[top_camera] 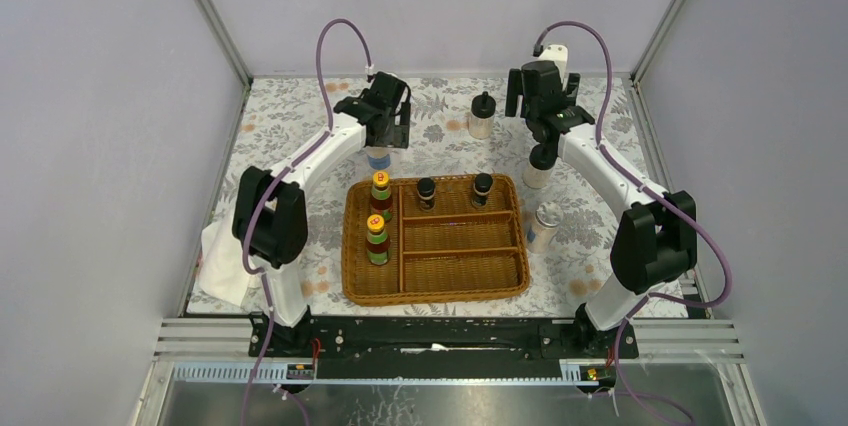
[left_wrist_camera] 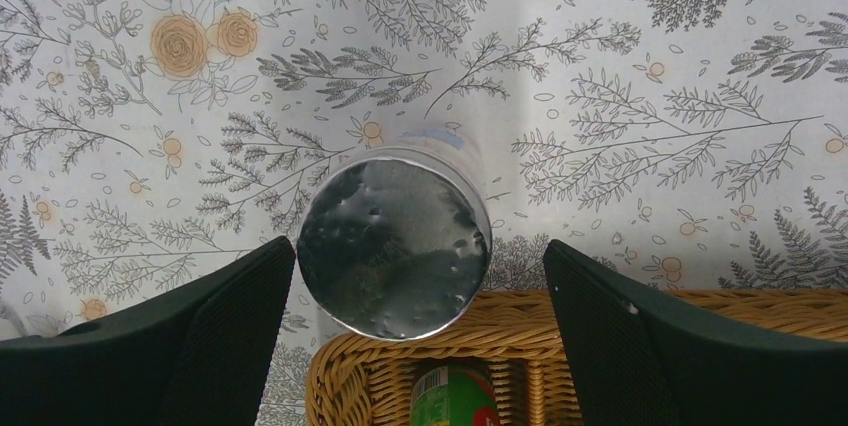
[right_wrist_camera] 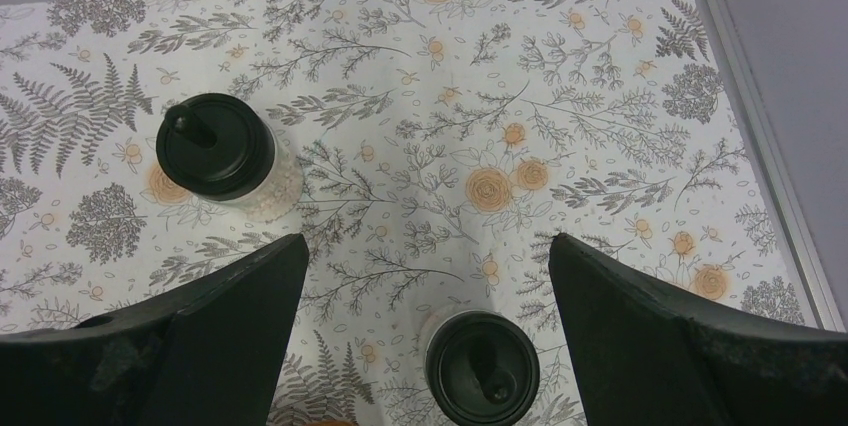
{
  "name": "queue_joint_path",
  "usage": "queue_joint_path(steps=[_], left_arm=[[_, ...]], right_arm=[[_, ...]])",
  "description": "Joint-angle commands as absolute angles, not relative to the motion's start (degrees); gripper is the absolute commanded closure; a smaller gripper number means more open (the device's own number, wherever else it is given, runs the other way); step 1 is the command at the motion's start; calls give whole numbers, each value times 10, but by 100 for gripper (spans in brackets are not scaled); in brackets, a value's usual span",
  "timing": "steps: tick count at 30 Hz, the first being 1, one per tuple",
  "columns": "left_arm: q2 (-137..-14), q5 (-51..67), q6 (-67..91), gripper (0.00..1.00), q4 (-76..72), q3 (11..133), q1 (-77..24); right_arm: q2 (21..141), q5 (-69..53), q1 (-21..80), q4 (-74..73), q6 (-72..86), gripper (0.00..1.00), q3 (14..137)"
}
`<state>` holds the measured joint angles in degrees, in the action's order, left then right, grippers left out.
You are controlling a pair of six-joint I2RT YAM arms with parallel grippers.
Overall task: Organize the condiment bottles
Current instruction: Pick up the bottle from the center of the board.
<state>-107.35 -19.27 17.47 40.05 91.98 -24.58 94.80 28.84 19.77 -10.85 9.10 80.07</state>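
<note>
My left gripper closes on the shaker now, since the lid lies between its open fingers. Closing now would catch the silver-lidded shaker (top_camera: 378, 155) (left_wrist_camera: 395, 246).
A wicker basket (top_camera: 437, 286) holds two yellow-capped red-green bottles (top_camera: 381, 189) (top_camera: 376, 238) in its left compartment and two dark black-capped jars (top_camera: 426, 192) (top_camera: 482, 189) in its far compartment. My left gripper (top_camera: 385, 124) is open above a silver-lidded shaker (left_wrist_camera: 395, 246), which stands on the cloth just behind the basket's far left corner. The lid lies between the jaws, close to the left finger (left_wrist_camera: 230, 326). My right gripper (right_wrist_camera: 428, 241) is open and empty above a cream jar with a black knobbed lid (right_wrist_camera: 482, 366). A second cream jar (right_wrist_camera: 215, 146) stands further left. A second shaker (top_camera: 545, 226) stands right of the basket.
A floral cloth (top_camera: 300, 136) covers the table. A crumpled white cloth (top_camera: 225, 261) lies at the left edge. The basket's rim (left_wrist_camera: 560, 321) and a green-labelled bottle (left_wrist_camera: 455, 396) show low in the left wrist view. Grey walls enclose the table on three sides.
</note>
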Motion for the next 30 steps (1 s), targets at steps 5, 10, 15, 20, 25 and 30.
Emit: queue_joint_path(steps=[5, 10, 15, 20, 25, 30], left_arm=[[-1085, -184, 181, 3, 375, 906, -234], [-1084, -183, 182, 6, 360, 899, -229], [-1083, -182, 180, 8, 351, 899, -227], [-1079, -177, 180, 13, 345, 899, -227], [-1077, -171, 180, 23, 345, 899, -226], [-1074, -171, 182, 32, 345, 895, -227]], right_arm=[[954, 278, 194, -86, 98, 2, 796], [955, 277, 193, -85, 98, 3, 794], [955, 273, 193, -83, 98, 3, 791], [955, 274, 193, -83, 99, 3, 791], [954, 275, 193, -83, 99, 4, 789], [954, 275, 193, -84, 99, 4, 788]])
